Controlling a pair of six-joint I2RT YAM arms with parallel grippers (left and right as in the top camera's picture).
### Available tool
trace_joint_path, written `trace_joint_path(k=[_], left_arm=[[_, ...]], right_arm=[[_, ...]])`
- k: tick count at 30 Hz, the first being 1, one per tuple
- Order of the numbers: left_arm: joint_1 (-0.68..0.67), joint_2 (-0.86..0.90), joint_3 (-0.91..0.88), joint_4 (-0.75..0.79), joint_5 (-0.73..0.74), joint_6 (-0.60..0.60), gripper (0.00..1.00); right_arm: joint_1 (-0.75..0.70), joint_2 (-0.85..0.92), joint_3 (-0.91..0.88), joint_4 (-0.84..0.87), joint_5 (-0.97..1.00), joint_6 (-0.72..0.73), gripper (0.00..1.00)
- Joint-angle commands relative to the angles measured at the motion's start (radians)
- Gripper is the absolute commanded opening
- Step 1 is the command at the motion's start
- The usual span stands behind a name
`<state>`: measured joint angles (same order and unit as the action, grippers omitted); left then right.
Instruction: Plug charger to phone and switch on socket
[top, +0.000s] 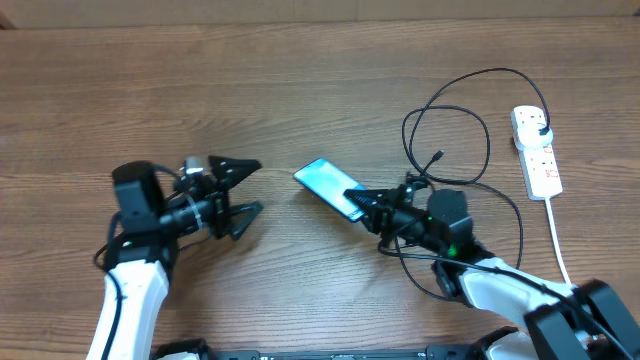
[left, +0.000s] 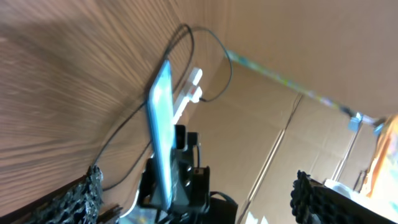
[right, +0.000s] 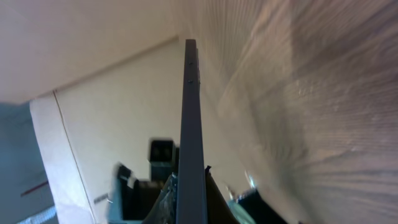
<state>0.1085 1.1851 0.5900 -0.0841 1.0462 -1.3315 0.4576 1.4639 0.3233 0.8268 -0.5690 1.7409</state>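
Next, my left gripper grips the phone (top: 328, 183) by its free side, opposite my right gripper, and leaves its charging end free to plug in.
The phone (top: 328, 183) has a glossy light-blue screen. My right gripper (top: 368, 206) is shut on its near end and holds it tilted on edge. The right wrist view shows its dark edge (right: 190, 124) between the fingers. The left wrist view shows its screen (left: 160, 121) edge-on. My left gripper (top: 250, 187) is open and empty, just left of the phone, fingers pointing at it. The black charger cable (top: 455, 100) loops at the right. Its connector tip (top: 437, 157) lies free near the right arm. Its plug (top: 537, 124) sits in the white socket (top: 536, 150).
The socket's thick white cord (top: 557, 235) runs toward the front right edge. The black cable loops round and under the right arm. Cardboard walls (left: 298, 74) stand behind the table. Bare wood (top: 200, 90) lies at the back left.
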Motion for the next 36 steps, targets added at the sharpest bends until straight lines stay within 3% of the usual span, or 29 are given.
trace_joint_path(k=[1,3,7,9,18,29,36], left_arm=[[-0.088,0.04,0.003,0.079,-0.072,-0.152,1.0],[-0.124,0.055,0.003,0.089,-0.106,-0.167,1.0],[-0.168,0.072,0.003,0.089,-0.144,-0.175,0.95],[-0.175,0.072,0.003,0.092,-0.154,-0.178,0.91],[-0.181,0.072,0.003,0.093,-0.164,-0.195,0.78],[-0.248,0.072,0.003,0.093,-0.202,-0.195,0.66],[-0.249,0.072,0.003,0.093,-0.205,-0.195,0.49]], right_arm=[[0.05,0.005,0.012,0.111,0.028,0.047,0.04],[0.069,0.005,0.014,0.142,0.049,0.056,0.04],[0.101,0.005,0.018,0.098,0.043,0.257,0.04],[0.119,0.005,0.018,0.108,0.045,0.278,0.04],[0.206,0.005,0.021,0.102,0.178,0.176,0.04],[0.229,0.005,0.106,0.048,0.187,0.052,0.04],[0.23,0.005,0.111,0.027,0.173,0.034,0.04]])
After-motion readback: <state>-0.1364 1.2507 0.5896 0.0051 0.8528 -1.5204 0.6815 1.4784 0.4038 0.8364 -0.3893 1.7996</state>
